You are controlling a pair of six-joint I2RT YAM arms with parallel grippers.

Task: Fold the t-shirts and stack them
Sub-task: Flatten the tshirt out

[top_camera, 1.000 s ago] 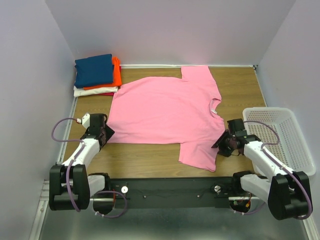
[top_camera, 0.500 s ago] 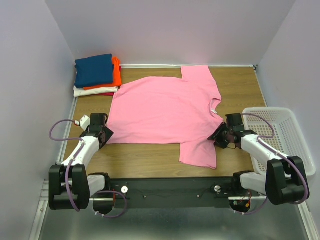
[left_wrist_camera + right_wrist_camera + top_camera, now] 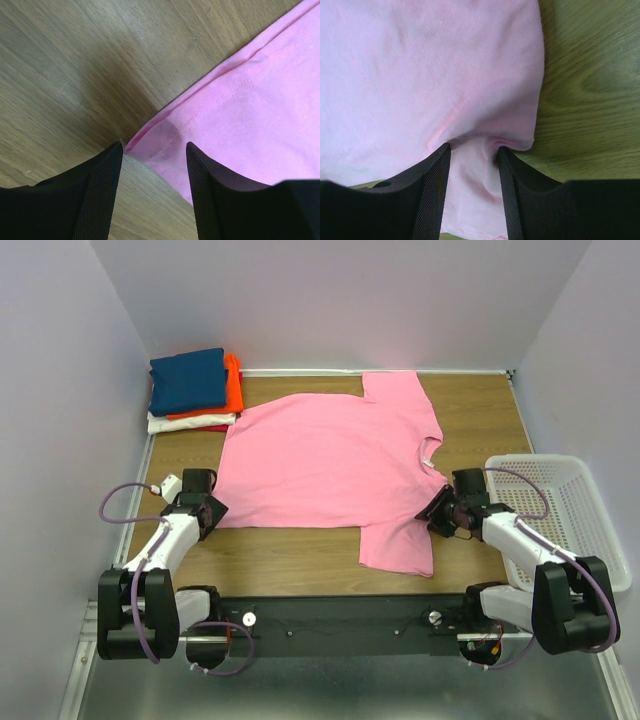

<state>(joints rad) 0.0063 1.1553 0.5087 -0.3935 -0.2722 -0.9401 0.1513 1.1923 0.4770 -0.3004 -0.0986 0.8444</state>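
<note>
I should close my left gripper on the pink t-shirt's hem corner, as the corner is between its fingers, low over the wood, and closing now would hold it.
A large pink t-shirt [image 3: 330, 460] lies spread flat on the wooden table. My left gripper [image 3: 212, 508] is open at its near left hem corner. In the left wrist view that corner [image 3: 150, 140] lies between the two fingers [image 3: 100, 195], low over the wood. My right gripper [image 3: 432, 518] is at the shirt's right edge, near the sleeve. In the right wrist view its jaws stand apart, with a puckered fold of pink cloth [image 3: 472, 165] between them. Folded navy [image 3: 188, 380], orange [image 3: 232, 385], white [image 3: 180, 423] and red [image 3: 215, 427] shirts are stacked at the back left.
A white mesh basket [image 3: 570, 510] stands at the right edge of the table, beside my right arm. Walls close in the left, back and right sides. Bare wood [image 3: 290, 550] runs in front of the shirt.
My right gripper has moved left onto the shirt's right edge, and cloth now bunches between its jaws. My left gripper has shifted only slightly at the hem corner.
</note>
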